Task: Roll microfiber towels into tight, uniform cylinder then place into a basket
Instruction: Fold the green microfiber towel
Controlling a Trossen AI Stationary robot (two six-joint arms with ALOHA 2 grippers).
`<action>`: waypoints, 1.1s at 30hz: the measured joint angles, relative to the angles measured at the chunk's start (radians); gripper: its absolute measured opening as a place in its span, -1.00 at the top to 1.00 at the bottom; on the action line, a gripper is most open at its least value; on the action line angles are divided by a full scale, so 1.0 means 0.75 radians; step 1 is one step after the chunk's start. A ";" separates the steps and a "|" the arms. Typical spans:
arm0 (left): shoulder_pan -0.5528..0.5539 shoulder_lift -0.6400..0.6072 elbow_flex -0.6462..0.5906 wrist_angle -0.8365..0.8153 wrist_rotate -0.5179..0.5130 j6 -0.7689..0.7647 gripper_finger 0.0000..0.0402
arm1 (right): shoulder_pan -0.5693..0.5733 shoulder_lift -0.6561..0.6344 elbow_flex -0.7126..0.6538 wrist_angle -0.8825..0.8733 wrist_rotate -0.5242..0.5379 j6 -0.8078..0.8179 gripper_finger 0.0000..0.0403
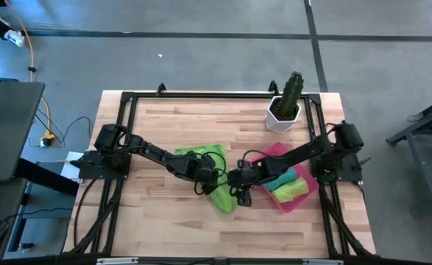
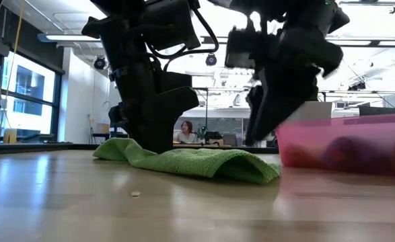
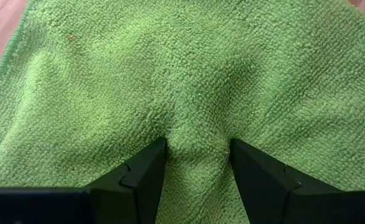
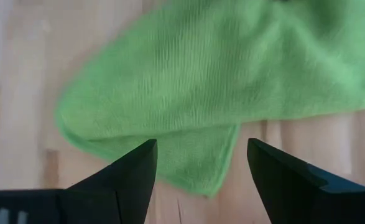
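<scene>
The lime green towel [image 4: 201, 74] needs to be straightened for rolling, so my right gripper should grip it next by its hemmed corner [image 4: 208, 185].
A lime green microfiber towel [image 1: 223, 193] lies rumpled on the wooden table at mid-table; it also shows in the low view [image 2: 190, 161]. My left gripper [image 1: 210, 171] stands on it, fingers down, shut on a raised ridge of the cloth [image 3: 199, 162]. My right gripper [image 1: 243, 193] is open and empty, raised above the towel's near corner [image 4: 222, 168], between the towel and the basket. The pink-red basket [image 1: 304, 197] stands at the right and holds rolled towels, a teal one [image 1: 283, 178] and a yellow one [image 1: 293, 191] among them. My left gripper pinches a bunched ridge of the towel [image 3: 198, 134] between its two fingers, away from the edges. The fingers come from above, pointing down. The cloth puckers toward the pinch. The rest of the towel lies on the table; how many layers are held, I cannot tell.
A white pot with a green cactus [image 1: 283, 110] stands at the far right, behind the basket. A black frame [image 1: 127, 99] runs round the table top. Bare wood lies to the left and near side of the towel [image 1: 157, 213].
</scene>
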 joint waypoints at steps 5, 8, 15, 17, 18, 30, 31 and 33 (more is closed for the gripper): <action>-0.001 0.000 0.000 0.000 0.000 -0.001 0.14 | -0.003 0.102 0.125 -0.239 0.032 0.001 -0.21; -0.001 0.000 0.000 -0.001 -0.001 -0.001 0.14 | -0.003 0.137 0.159 -0.275 0.041 0.001 -0.21; -0.003 0.000 0.000 -0.001 -0.001 -0.001 0.14 | -0.003 0.162 0.164 -0.281 0.038 0.048 -0.16; -0.003 0.000 0.000 -0.001 -0.013 -0.001 0.14 | -0.003 0.163 0.164 -0.283 0.037 0.067 -0.09; -0.003 0.000 0.000 -0.001 -0.020 -0.001 0.14 | -0.002 0.164 0.164 -0.282 0.037 0.070 -0.04; -0.014 0.008 0.063 -0.055 -0.103 0.041 0.14 | 0.038 0.210 0.168 -0.266 0.062 0.095 0.45; -0.014 0.009 0.067 -0.060 -0.111 0.047 0.14 | 0.041 0.212 0.168 -0.266 0.064 0.095 0.45; -0.014 0.010 0.071 -0.068 -0.124 0.049 0.14 | 0.049 0.212 0.167 -0.265 0.078 0.095 0.41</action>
